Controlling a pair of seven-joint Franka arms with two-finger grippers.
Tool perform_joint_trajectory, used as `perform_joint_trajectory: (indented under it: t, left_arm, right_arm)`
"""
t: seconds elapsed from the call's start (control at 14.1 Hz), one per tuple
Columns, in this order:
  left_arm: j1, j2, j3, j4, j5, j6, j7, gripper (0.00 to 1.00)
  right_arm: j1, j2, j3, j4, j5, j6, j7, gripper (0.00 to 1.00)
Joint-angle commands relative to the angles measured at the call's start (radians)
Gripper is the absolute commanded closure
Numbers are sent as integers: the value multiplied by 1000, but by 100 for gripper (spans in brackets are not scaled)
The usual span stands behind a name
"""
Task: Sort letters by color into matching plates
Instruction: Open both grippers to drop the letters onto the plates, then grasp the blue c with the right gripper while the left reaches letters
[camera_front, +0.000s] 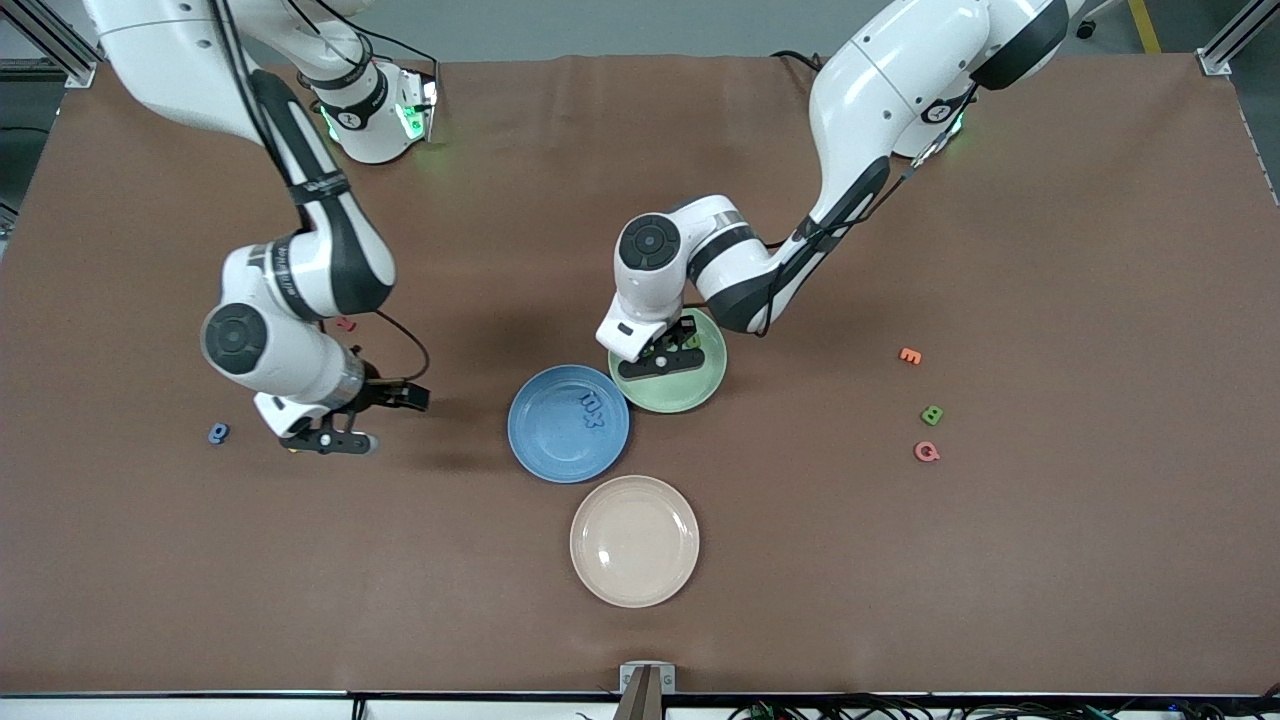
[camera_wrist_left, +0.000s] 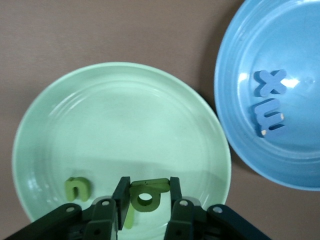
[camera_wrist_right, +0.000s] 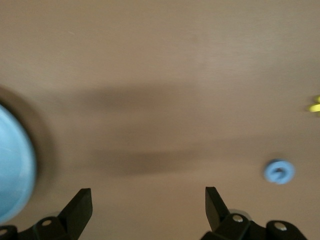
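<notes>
My right gripper is going to take hold of the loose blue letter by its round outer curve (camera_wrist_right: 280, 171) next, so that it can sort it into the blue plate (camera_wrist_right: 12, 165).
My left gripper (camera_front: 668, 352) hangs low over the pale green plate (camera_front: 690, 388), shut on a green letter (camera_wrist_left: 146, 196) with a round hole. A second green letter (camera_wrist_left: 78, 188) lies in that green plate (camera_wrist_left: 125, 120). Two blue letters (camera_wrist_left: 270, 102) lie in the blue plate (camera_front: 545, 445) beside it. The cream plate (camera_front: 634, 541) holds nothing. Toward the right arm's end, my right gripper (camera_front: 375, 420) is open over bare table, fingers (camera_wrist_right: 80, 205) wide apart. A blue letter (camera_front: 218, 433) lies on the table beside it.
A red letter (camera_front: 346, 324) shows by the right arm's wrist. A yellow letter (camera_wrist_right: 315, 105) lies close to the loose blue letter (camera_wrist_right: 279, 171). Orange (camera_front: 910, 355), green (camera_front: 932, 414) and pink (camera_front: 927, 452) letters lie toward the left arm's end.
</notes>
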Motion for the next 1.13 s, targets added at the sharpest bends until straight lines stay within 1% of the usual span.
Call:
perform_joint_trajectory:
  t: [0.0,0.07,0.14,0.21,0.35,0.5,0.57,0.64,0.71,0.78,0.85,0.92,1.06]
  left_arm:
    - [-26,59,23,92,-6,-13,-10,76]
    - [-51,62,47,107,-9,-11,-10,76]
    - [-77,70,78,124,-13,-11,-12,76]
    - [-94,79,93,139,-14,-10,-12,76]
    - [-103,96,100,159,-14,-10,-12,75]
    - [-105,94,100,158,-14,-10,-12,70]
    - [-105,93,100,156,-14,-10,-10,61]
    - [-103,90,100,158,-16,-10,-10,50]
    - [-99,87,98,156,-16,-10,-9,42]
    - [-92,80,98,155,-16,-11,-9,20]
    - [-88,68,98,155,-16,-13,-10,12]
    - [-83,59,98,152,-22,-20,-10,7]
    - [-57,36,98,140,-32,-29,-7,5]
  right_arm:
    - [-93,-63,19,-113,-35,54,-147,0]
    - [-123,-78,19,-159,-59,101,-179,0]
    - [-143,-83,19,-191,-73,140,-208,0]
    - [-165,-84,19,-217,-78,181,-247,0]
    - [-208,-75,19,-273,-78,294,-323,0]
    - [-234,-61,19,-282,-80,324,-356,0]
    - [-240,-51,19,-282,-80,330,-358,1]
    - [-242,-38,19,-282,-80,338,-358,3]
    - [-243,-25,17,-282,-80,355,-356,5]
    - [-243,-6,17,-282,-80,379,-356,7]
    - [-243,9,17,-282,-80,399,-356,7]
    - [-243,15,17,-282,-80,408,-356,8]
    - [-243,28,19,-282,-80,414,-356,9]
